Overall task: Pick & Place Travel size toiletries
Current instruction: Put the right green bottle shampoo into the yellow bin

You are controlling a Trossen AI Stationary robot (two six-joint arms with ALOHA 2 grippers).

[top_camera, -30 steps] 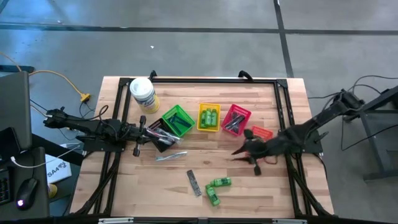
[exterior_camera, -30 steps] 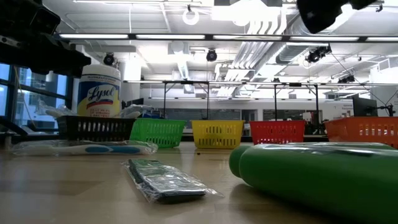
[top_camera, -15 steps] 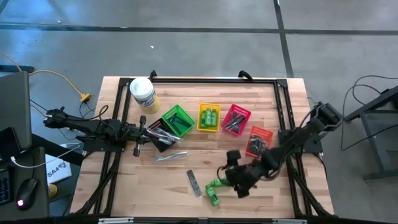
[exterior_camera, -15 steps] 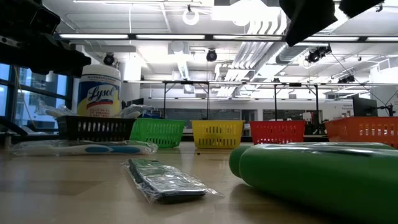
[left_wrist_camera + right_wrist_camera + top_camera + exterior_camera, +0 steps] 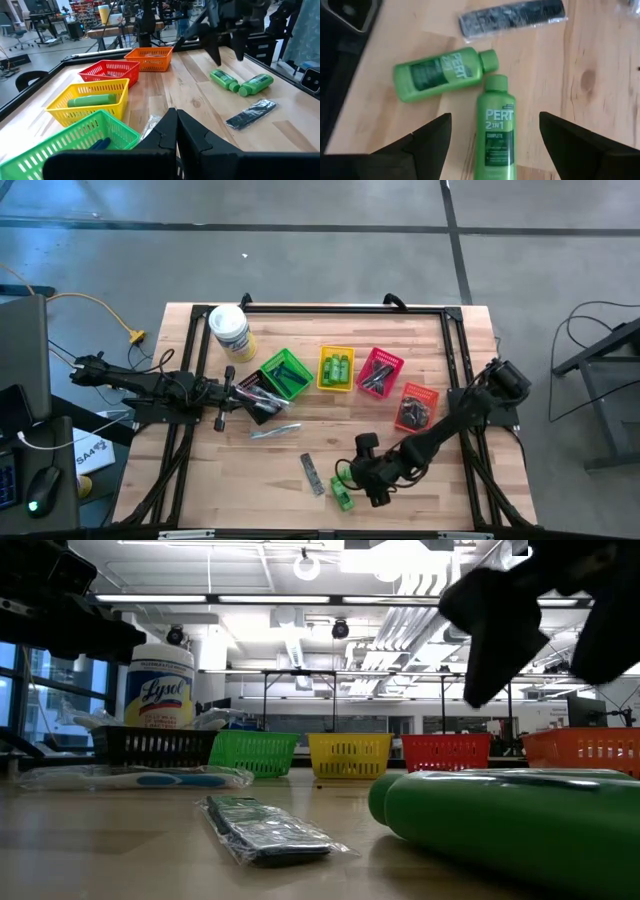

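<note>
My right gripper grabs the nearer green bottle by its labelled body [image 5: 498, 136] next, to place it in the yellow basket.
Two bright green mini bottles [image 5: 445, 72] [image 5: 496, 130] lie on their sides on the wood near the table's front edge, also seen in the high view as a green pair [image 5: 345, 488]. My right gripper [image 5: 494, 120] [image 5: 367, 477] hangs open above them, pointing steeply down, with one finger on each side of the nearer bottle and not touching it. A wrapped dark comb [image 5: 312, 473] [image 5: 512, 17] lies just left of the bottles. A clear-wrapped blue-and-white stick [image 5: 272, 430] lies farther left. My left gripper [image 5: 175, 131] [image 5: 228, 395] waits shut by the black basket [image 5: 256, 396].
A row of small baskets crosses the table's middle: green [image 5: 285, 372], yellow [image 5: 336, 368] with green bottles, red [image 5: 380, 372] and orange [image 5: 418, 406]. A white tub with a yellow label [image 5: 229, 330] stands at the far left. A black frame [image 5: 455, 370] borders the table.
My right gripper has swung from beside the orange basket toward the table's near edge and leftward. It has come down and tipped steeply downward over the two green bottles. The bottles and the comb have stayed where they were.
</note>
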